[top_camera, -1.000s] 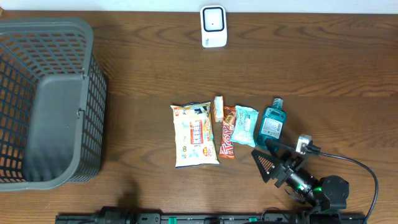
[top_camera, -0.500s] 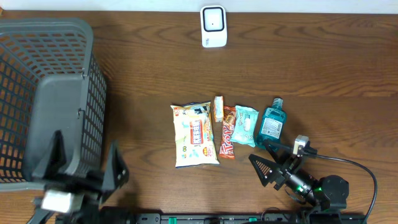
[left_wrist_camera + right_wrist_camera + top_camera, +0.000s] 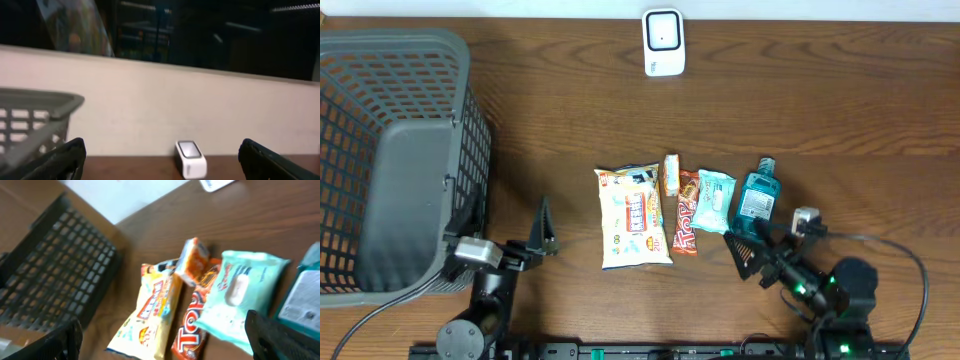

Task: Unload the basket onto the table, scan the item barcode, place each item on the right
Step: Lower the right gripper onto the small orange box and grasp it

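My right gripper reaches the small orange pack [image 3: 671, 174] next and grabs one end. The rest of the pack stays sticking out, to scan its barcode.
A white barcode scanner [image 3: 662, 42] stands at the table's far edge, and it also shows in the left wrist view [image 3: 191, 159]. In a row at mid-table lie a yellow snack bag [image 3: 633, 218], a small orange pack [image 3: 671, 174], a red-orange candy bar [image 3: 686, 212], a teal wipes pack [image 3: 715, 201] and a blue bottle [image 3: 757, 196]. My right gripper [image 3: 755, 248] is open just in front of the bottle, holding nothing. In its wrist view it [image 3: 165, 345] faces the snack bag [image 3: 150, 310], the candy bar [image 3: 192, 325] and the wipes pack [image 3: 240, 295]. My left gripper [image 3: 510, 232] is open beside the basket, aimed at the scanner.
A large grey plastic basket [image 3: 390, 160] takes up the left side of the table, close to my left gripper's outer finger. Bare wood lies between the row of items and the scanner. A pale wall [image 3: 200, 100] rises behind the table's far edge.
My left arm has come up into view at the front left and swung right, level with the basket's corner. My right gripper has edged slightly toward the bottle.
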### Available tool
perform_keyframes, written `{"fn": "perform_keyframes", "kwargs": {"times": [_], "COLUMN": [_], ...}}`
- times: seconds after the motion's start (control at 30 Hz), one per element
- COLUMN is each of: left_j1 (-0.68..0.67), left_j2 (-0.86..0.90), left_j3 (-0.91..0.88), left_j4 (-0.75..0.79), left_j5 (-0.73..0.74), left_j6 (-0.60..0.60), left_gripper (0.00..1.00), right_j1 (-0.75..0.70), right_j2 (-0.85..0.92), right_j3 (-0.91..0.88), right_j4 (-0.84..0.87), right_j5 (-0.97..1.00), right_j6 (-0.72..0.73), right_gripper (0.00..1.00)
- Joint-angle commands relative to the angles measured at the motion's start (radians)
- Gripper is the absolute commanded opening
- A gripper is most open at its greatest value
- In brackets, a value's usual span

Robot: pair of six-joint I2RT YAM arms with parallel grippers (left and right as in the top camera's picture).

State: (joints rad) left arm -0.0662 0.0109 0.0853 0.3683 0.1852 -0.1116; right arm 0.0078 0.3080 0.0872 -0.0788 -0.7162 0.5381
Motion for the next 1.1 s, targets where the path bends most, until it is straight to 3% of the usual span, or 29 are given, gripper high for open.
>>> {"fn": "perform_keyframes", "kwargs": {"times": [0.0,0.17,0.33,0.5,0.67,0.83,1.07], "left_j1": [0.004,0.004,0.004,0.004,0.004,0.004,0.004], "left_j2": [-0.007,-0.007,-0.007,-0.007,-0.007,-0.007,-0.007], "left_j3": [-0.022,-0.023,-0.023,-0.023,-0.023,-0.023,-0.023], "left_j4": [-0.048,-0.152,-0.191,-0.291,-0.385,-0.444,-0.5], "left_j5": [0.05,0.038,0.039,0.011,0.006,0.006,0.006], "left_j6": [-0.023,-0.021,-0.021,-0.021,-0.021,-0.021,-0.021], "left_gripper": [0.98,0.98,0.98,0.98,0.98,0.98,0.98], "right_j1": [0.007,0.066,0.275,0.483,0.564,0.565,0.577], "right_j2": [0.159,0.459,0.754,1.032,1.251,1.354,1.396], "right_j3": [0.148,0.324,0.509,0.752,0.942,0.996,0.996], "right_j4": [-0.021,-0.053,-0.076,-0.219,-0.318,-0.294,-0.271], "right_j5": [0.1,0.167,0.364,0.59,0.813,0.849,0.841], "right_j6": [-0.123,-0.178,-0.177,-0.181,-0.167,-0.094,-0.041], "right_gripper": [0.99,0.96,0.95,0.93,0.8,0.63,0.59]}}
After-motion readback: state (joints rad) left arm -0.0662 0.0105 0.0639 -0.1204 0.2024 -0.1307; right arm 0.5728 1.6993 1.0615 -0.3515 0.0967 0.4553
